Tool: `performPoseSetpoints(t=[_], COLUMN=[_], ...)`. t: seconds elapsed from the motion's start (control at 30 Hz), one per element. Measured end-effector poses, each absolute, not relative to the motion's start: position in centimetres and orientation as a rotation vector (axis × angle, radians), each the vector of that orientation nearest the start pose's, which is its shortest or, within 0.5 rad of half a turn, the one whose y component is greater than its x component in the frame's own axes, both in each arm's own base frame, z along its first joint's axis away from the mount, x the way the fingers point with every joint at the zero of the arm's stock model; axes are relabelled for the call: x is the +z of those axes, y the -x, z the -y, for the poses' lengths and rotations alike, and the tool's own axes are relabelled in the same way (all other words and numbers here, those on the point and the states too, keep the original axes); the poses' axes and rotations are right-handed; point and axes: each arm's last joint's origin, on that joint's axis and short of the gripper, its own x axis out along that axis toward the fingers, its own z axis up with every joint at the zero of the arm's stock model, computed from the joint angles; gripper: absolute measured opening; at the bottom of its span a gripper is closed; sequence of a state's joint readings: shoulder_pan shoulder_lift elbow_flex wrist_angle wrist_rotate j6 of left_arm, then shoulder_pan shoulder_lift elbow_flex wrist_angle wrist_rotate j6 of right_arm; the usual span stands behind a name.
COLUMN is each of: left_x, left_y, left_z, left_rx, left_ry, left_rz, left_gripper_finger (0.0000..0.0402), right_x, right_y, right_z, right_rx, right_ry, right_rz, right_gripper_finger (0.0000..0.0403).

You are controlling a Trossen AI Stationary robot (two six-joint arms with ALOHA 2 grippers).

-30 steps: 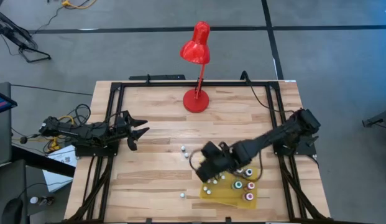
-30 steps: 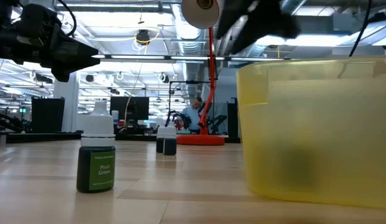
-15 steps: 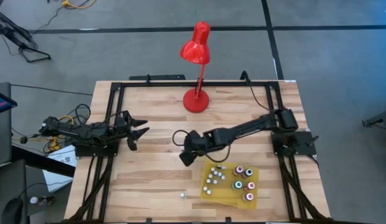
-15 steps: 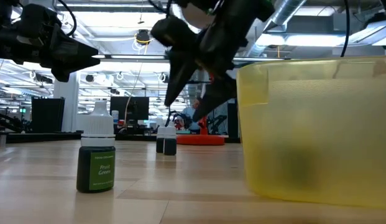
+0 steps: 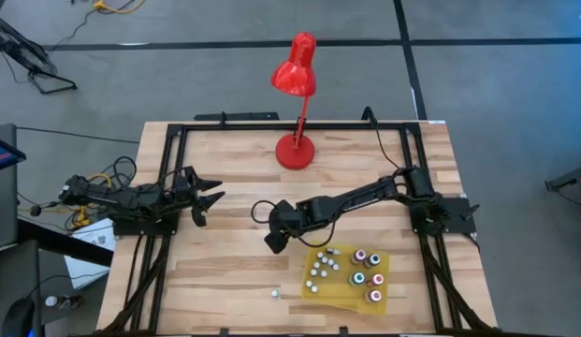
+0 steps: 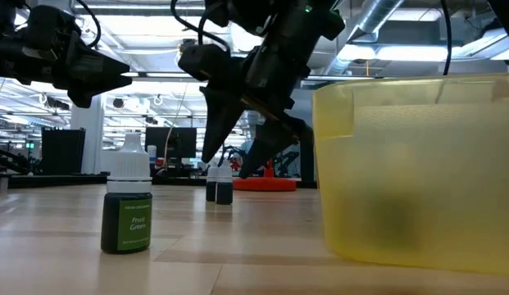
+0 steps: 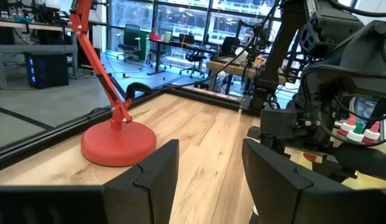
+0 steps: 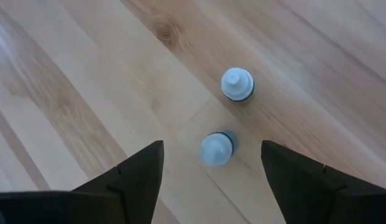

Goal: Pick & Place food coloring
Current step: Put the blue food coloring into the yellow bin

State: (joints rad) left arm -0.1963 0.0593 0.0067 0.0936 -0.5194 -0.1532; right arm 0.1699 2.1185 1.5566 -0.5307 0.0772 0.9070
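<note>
My right gripper grips the nearer small bottle by its pale end with the cap [image 8: 215,148] next, to pick and place the food coloring.
Two small food coloring bottles [image 8: 216,148] [image 8: 237,84] with pale caps stand upright, close together, on the wooden table. In the low view the pair [image 6: 220,185] stands in front of the lamp base. My right gripper [image 8: 211,180] [image 5: 270,241] hangs open just above them, slanting down, one finger on either side of the nearer bottle, touching neither. Another bottle [image 6: 127,209] [image 5: 274,293], green, stands alone near the front edge. Several more bottles [image 5: 367,271] stand in the yellow tray [image 5: 339,292]. My left gripper [image 7: 208,180] [image 5: 211,198] waits open at the table's left.
A red desk lamp stands on its round base [image 5: 295,150] at the table's far middle. Small white-capped bottles [image 5: 320,267] stand in the left half of the yellow tray. A black frame [image 5: 271,126] runs around the table top. Bare wood lies between the two arms.
My right gripper has swung from above the yellow tray toward the table's left and far side and has come down. It now stands over the two bottles at the table's middle. No bottle has moved.
</note>
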Motion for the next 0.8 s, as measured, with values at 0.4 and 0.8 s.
performPoseSetpoints(t=[0.4, 0.8], left_x=[17.0, 17.0], left_y=[-9.8, -9.8], left_z=[0.5, 0.5], left_rx=[0.32, 0.32], left_ry=[0.167, 0.166], left_rz=[0.064, 0.064], left_gripper_finger=[0.0169, 0.0169], right_x=[14.7, 13.9], right_y=[-43.8, -44.3], right_z=[-7.3, -7.5], right_rx=[-0.42, -0.388], right_ry=[-0.674, -0.706], right_rz=[-1.055, -1.057], right_gripper_finger=[0.0179, 0.009])
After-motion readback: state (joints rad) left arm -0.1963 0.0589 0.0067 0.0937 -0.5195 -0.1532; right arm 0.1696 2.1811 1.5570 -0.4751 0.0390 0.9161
